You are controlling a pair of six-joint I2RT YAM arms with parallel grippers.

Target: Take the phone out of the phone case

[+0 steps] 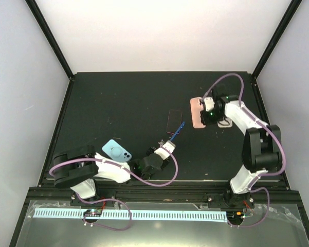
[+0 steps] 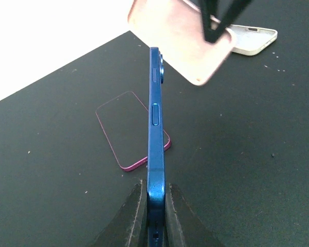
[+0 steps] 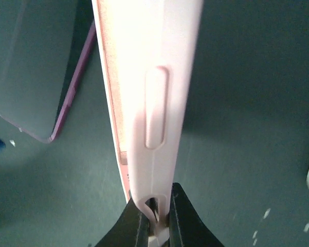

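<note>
My right gripper moves the pale pink case [image 1: 197, 112] toward the white case next. The pink case tilts above the table, so if I opened now, it would fall short.
My left gripper [image 1: 169, 144] is shut on the lower end of a bare dark blue phone [image 1: 178, 130] and holds it edge-on above the table. In the left wrist view the phone [image 2: 155, 128] stands between my fingers [image 2: 139, 211]. My right gripper [image 1: 210, 114] is shut on the end of a pale pink phone case [image 1: 197, 112] and holds it off the table at the back right. In the right wrist view the case [image 3: 154, 77] is edge-on, and its brownish inner lining shows along its left side. The phone and the case are apart.
A magenta-edged phone [image 1: 173, 120] lies flat, screen up, between the arms; it also shows in the left wrist view [image 2: 126, 128] and the right wrist view [image 3: 41, 67]. A white case [image 1: 225, 123] lies by the right gripper. A light blue case [image 1: 116, 150] lies near the left arm.
</note>
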